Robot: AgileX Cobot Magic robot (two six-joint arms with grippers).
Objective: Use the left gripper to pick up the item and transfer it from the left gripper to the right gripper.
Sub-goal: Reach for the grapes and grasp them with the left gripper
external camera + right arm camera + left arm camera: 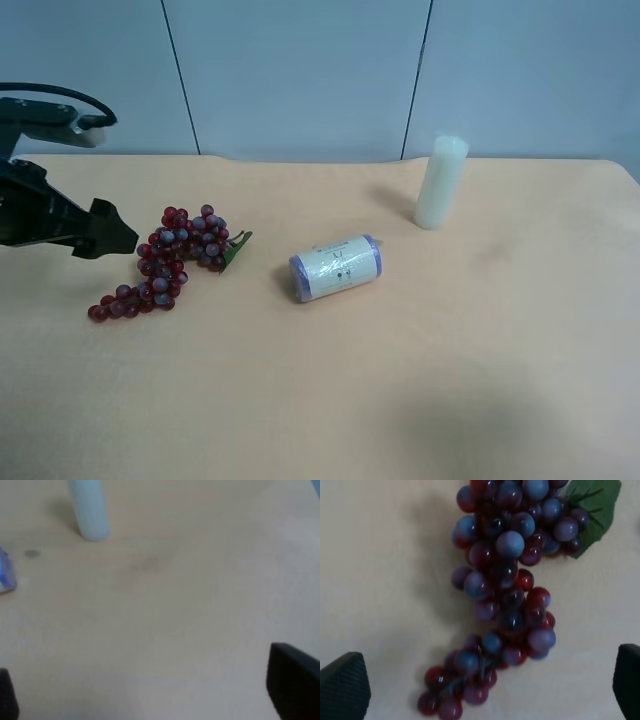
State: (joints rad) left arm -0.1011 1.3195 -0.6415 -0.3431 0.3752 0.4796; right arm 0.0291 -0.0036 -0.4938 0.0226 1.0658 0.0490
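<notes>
The grape bunch's leafy stem end should stay free for my right gripper, so my left gripper will next take hold of the grape bunch by its middle.
The item, a bunch of dark red and purple grapes with a small green leaf, lies on the tan table at the exterior high view's left. It fills the left wrist view. My left gripper hovers just beside and above the bunch, open and empty. In its wrist view the gripper has one black ridged fingertip at each side of the grapes, not touching them. My right gripper is open and empty above bare table. It is out of the exterior high view.
A purple-ended wrapped roll lies mid-table, its end showing in the right wrist view. A pale upright candle stands at the back, also in the right wrist view. A grey wall runs behind the table.
</notes>
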